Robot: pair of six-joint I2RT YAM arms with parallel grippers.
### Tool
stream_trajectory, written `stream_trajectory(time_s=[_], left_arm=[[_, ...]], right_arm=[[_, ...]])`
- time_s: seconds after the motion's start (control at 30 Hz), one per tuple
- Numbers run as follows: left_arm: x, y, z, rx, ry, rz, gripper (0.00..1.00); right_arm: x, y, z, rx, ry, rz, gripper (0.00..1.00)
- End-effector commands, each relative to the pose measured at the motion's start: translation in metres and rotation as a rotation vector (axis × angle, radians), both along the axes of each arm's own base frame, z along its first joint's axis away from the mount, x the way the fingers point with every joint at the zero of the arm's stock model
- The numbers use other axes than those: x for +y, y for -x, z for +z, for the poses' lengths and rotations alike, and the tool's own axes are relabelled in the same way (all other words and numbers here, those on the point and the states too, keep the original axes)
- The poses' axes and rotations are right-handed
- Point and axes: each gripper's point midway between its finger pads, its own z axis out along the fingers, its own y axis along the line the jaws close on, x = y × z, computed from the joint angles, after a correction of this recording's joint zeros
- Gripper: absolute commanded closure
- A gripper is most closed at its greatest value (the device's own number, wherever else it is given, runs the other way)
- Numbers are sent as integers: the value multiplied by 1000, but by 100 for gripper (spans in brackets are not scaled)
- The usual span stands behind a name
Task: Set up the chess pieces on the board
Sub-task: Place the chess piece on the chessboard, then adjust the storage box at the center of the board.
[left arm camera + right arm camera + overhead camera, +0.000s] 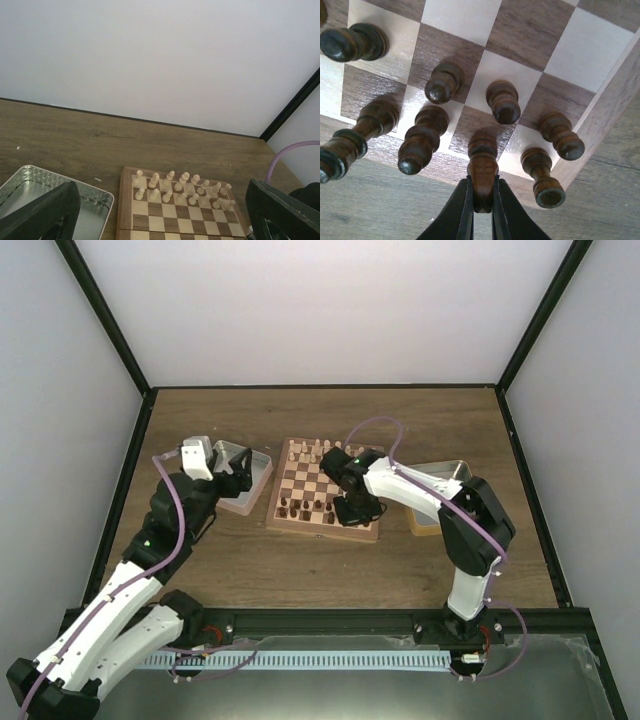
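The upright dark piece has its base in the dark square and would stay standing, so my right gripper should open now.
The board [300, 525] lies mid-table. Dark brown chess pieces [305, 508] stand in its two near rows. In the right wrist view my right gripper [482, 200] is shut on the top of one dark piece [482, 170]. That piece is upright over a dark square in the edge row, and I cannot tell whether its base touches. Other dark pieces [504, 102] stand around it, one close at its right [542, 177]. My left gripper [235, 480] hangs open and empty over the left tin, its fingers [45, 212] wide apart and facing the board [125, 200].
Pale cream chessmen [185, 187] fill the board's two far rows. A shallow metal tin [30, 185] sits left of the board. Another tin [445, 475] lies to the right, partly under the right arm. Black frame posts and white walls enclose the table.
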Motion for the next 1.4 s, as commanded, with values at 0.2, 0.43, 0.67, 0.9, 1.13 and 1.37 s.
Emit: stream_trajectory(time_s=[0.2,0.43,0.67,0.9,1.13,1.37], left_arm=[[-2,0,4,-28,-2,-18,8],[-4,0,4,-26,-7,-24,8],[-5,0,5,-30,-4,-30,8],[-8,-1,5,-24,-7,-41,8],[-10,-4,1,-11,-6,-45,8],[-10,-4,2,-9,-7,-46,8]], right_arm=[[9,-14,10,-56,-6,10,79],[13,-26,50,-148,-52,-15,70],[-42,-45,87,-332,-79,-258,60],[-172,-32,81,-473,29,-793,37],[-222,-1,46,-466,-108,-1052,36],[-225,-3,2,-331,-134,-1067,36]])
